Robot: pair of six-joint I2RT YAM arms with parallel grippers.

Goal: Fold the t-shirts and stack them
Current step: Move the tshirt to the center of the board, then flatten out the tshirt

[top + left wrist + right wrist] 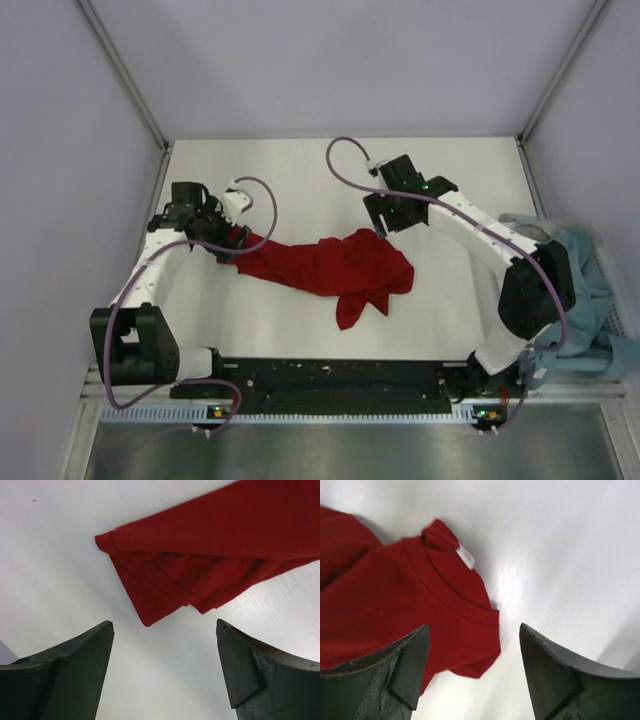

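The right gripper grabs the near edge of the shirt's bunched collar end (379, 244) next, to lift and spread the deep red t-shirt (330, 265) for folding.
The deep red t-shirt (330, 265) lies bunched and stretched in a band across the middle of the white table. My left gripper (232, 243) is open at the shirt's left end; in the left wrist view the gathered red end (200, 565) lies just beyond the gripper (165, 630), untouched. My right gripper (378, 222) is open above the shirt's right end; the right wrist view shows the collar with its white label (465, 556) and a red edge (420, 615) reaching between the gripper's fingertips (475, 632). The teal-blue shirt (585, 300) and the light grey shirt (525, 228) lie heaped at the right edge.
The white table (300, 170) is bounded by grey walls at the back and sides. A black rail (340, 380) with the arm bases runs along the near edge. The heap of shirts lies in a white basket at the table's right side by the right arm's elbow.
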